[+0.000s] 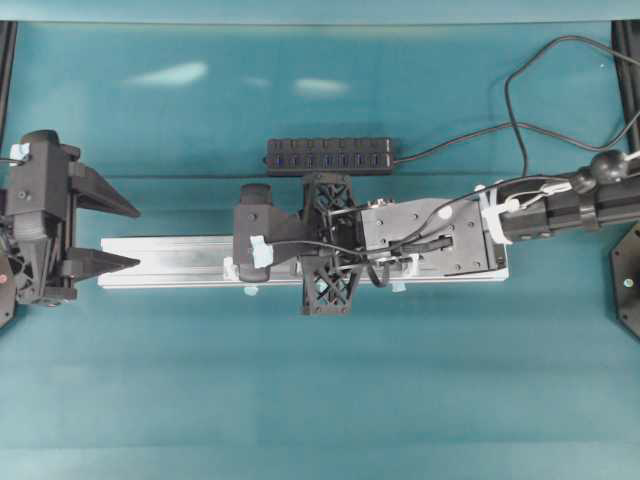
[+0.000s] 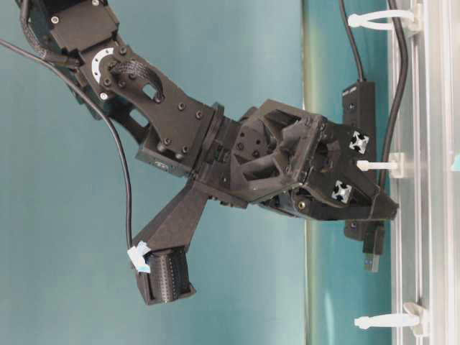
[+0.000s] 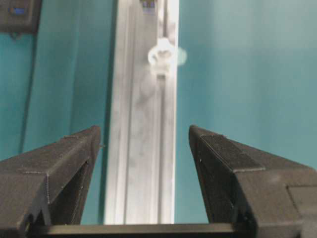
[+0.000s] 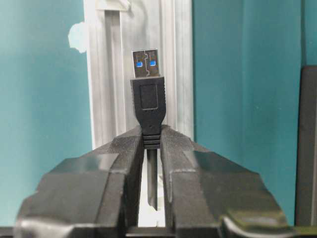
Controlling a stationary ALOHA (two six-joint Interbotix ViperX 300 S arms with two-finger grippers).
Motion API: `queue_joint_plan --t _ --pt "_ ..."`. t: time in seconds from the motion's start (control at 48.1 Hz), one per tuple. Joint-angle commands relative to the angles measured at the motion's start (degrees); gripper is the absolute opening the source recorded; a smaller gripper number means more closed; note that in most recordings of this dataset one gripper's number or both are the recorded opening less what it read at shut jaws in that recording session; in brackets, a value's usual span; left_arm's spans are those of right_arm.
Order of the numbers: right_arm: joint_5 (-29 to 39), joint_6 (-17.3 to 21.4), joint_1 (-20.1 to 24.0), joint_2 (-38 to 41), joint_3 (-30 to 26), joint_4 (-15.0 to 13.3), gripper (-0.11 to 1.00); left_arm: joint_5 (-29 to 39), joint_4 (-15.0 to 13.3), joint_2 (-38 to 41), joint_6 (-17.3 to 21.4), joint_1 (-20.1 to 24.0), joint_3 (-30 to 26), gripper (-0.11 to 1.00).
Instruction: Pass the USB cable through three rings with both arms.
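Observation:
I will grab the black plug point(image 2: 371, 251) by its exposed case with my left gripper next, because my right gripper stays closed around the cable just behind the plug.
My right gripper point(image 4: 151, 131) is shut on the USB cable, just behind its black plug point(image 4: 147, 94), which points along the silver rail point(image 4: 106, 99). In the table-level view the cable point(image 2: 399, 79) runs through the top ring point(image 2: 374, 21) and past the middle ring point(image 2: 377, 166). The plug point(image 2: 371, 251) hangs beyond the gripper tip point(image 2: 384, 208), short of the third ring point(image 2: 384, 321). My left gripper point(image 1: 138, 237) stands open at the rail's left end point(image 1: 160, 262), holding nothing. Its wrist view shows its fingers point(image 3: 144, 131) either side of the rail, with a blurred ring point(image 3: 162, 55) ahead.
A black multi-port hub point(image 1: 330, 156) lies behind the rail, its own cable point(image 1: 520, 110) looping off to the back right. Pale-blue tape tabs point(image 4: 77, 37) sit beside the rail. The right arm point(image 1: 560, 205) stretches over the rail's right half.

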Motion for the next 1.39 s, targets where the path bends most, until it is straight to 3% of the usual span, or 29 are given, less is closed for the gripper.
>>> queue_joint_plan --t 0.0,1.372 --pt "-0.1 -0.4 0.7 -0.1 -1.2 0.2 -0.07 -0.7 0.1 0.2 -0.1 -0.2 -0.3 0.74" --pt "-2.1 -0.4 1.8 5.0 -7.8 0.9 -0.07 -0.9 0.0 0.4 -0.3 -2.5 0.2 0.74"
